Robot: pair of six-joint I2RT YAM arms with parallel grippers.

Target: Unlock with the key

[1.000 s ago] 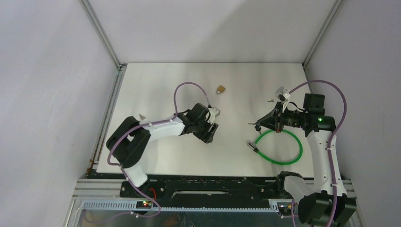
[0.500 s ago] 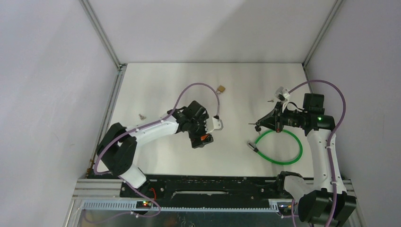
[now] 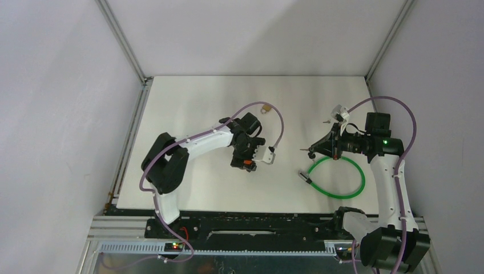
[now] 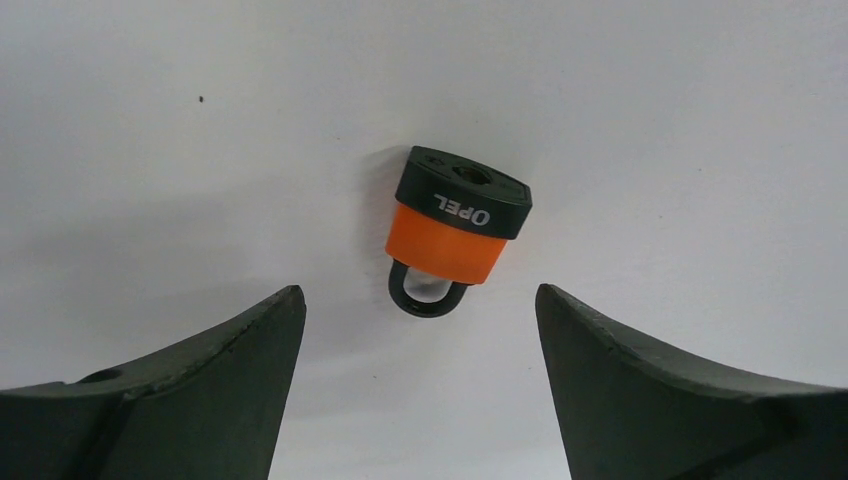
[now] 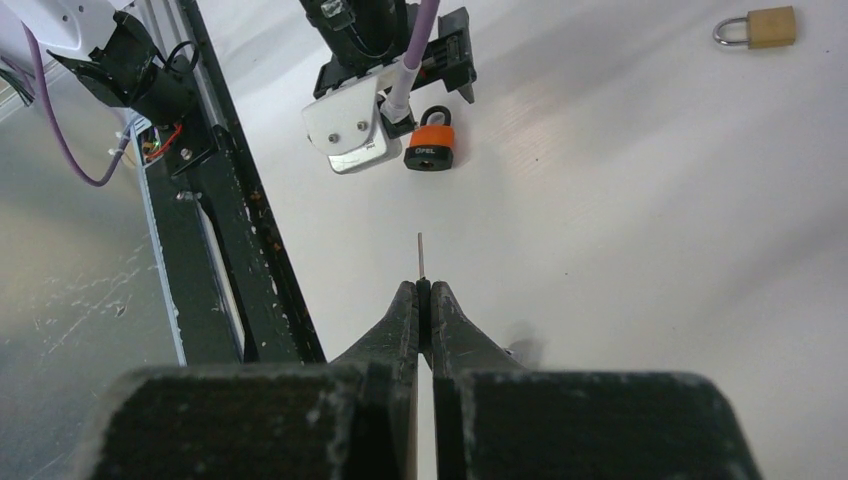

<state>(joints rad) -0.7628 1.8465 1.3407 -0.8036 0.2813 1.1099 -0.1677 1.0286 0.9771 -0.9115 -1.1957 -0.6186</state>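
I next need to grab the orange padlock across its orange body (image 3: 247,162) (image 4: 447,243) from the shackle side with my left gripper to unlock it. This leaves the keyhole in the padlock's black base open.
An orange padlock with a black base marked OPEL (image 4: 458,227) lies on the white table, its shackle toward my left gripper. It also shows in the top view (image 3: 246,165) and the right wrist view (image 5: 430,147). My left gripper (image 4: 420,305) (image 3: 242,164) is open and empty, its fingers either side of the padlock and just short of it. My right gripper (image 5: 423,288) (image 3: 311,152) is shut on a key, held above the table; the thin key blade (image 5: 421,255) sticks out toward the padlock.
A brass padlock (image 3: 265,107) (image 5: 757,28) lies at the back of the table. A green cable lock (image 3: 337,177) lies in a loop under my right arm. A small key (image 3: 326,121) lies near the right wrist. The table's black front rail (image 5: 215,230) runs close by.
My left arm has swung right and turned, bringing its open gripper over the orange padlock, which has come into plain view. The right arm has stayed still with the key.
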